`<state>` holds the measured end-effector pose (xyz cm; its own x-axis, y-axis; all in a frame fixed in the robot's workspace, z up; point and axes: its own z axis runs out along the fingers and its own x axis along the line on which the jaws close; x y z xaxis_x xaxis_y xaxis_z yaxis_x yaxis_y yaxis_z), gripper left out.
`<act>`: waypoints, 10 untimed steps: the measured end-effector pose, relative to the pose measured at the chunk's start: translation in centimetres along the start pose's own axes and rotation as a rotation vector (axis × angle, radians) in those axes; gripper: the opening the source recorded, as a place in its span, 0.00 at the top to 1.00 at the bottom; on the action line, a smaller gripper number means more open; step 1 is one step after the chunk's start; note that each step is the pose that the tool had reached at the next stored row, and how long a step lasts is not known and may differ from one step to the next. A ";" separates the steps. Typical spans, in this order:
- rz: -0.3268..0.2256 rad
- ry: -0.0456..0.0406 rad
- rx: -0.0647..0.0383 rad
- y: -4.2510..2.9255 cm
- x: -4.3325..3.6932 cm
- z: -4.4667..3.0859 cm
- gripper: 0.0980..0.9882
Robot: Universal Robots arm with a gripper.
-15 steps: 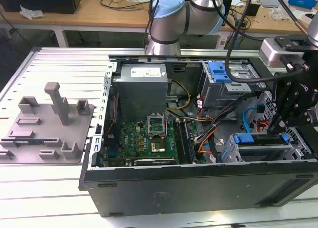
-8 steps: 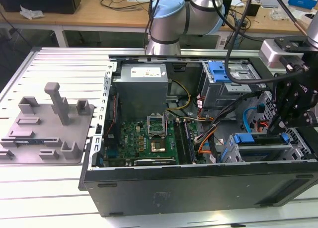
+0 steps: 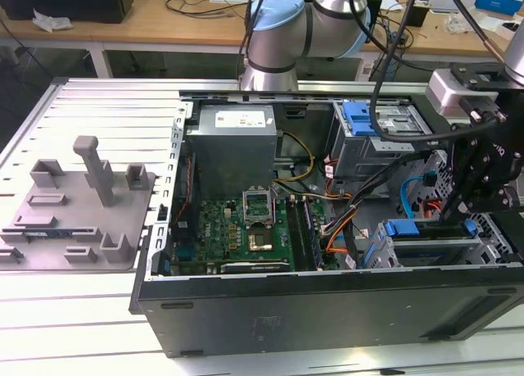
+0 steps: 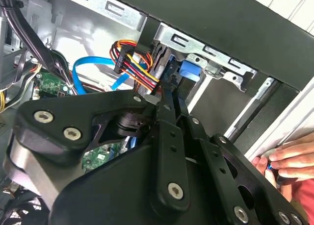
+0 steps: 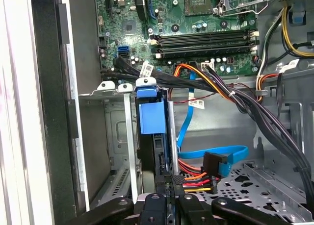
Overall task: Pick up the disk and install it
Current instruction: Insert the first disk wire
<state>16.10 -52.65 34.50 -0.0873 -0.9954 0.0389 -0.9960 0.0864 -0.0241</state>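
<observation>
The disk's body (image 5: 159, 151) sits down inside the metal drive cage (image 5: 128, 137), below the cage's top edge, and would stay there, so it is time to let go.
The disk (image 5: 152, 116) stands on edge in the metal drive cage (image 5: 115, 137) at the case's near corner, on the exterior view's right. Its blue carrier bracket (image 3: 405, 227) shows at the cage top. In both wrist views my gripper (image 5: 169, 183) has its two black fingers (image 4: 167, 117) closed narrowly on the disk's thin rear edge. From the exterior view the black gripper (image 3: 479, 204) hangs right over that cage. Most of the disk's metal body is hidden inside the cage.
Bundled power leads (image 5: 196, 178) and a blue data cable (image 5: 216, 154) lie close beside the fingers. A person's hands hold a small object beyond the case's outer edge. The motherboard (image 3: 246, 228), power-supply box (image 3: 233, 142), another blue carrier (image 3: 360, 118) and a grey fixture (image 3: 82, 204) are farther off.
</observation>
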 end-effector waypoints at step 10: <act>-0.001 0.0010 -0.003 -0.09 0.02 0.60 0.93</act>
<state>16.20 -52.70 33.91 -0.0868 -0.9954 0.0399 -0.9961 0.0860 -0.0209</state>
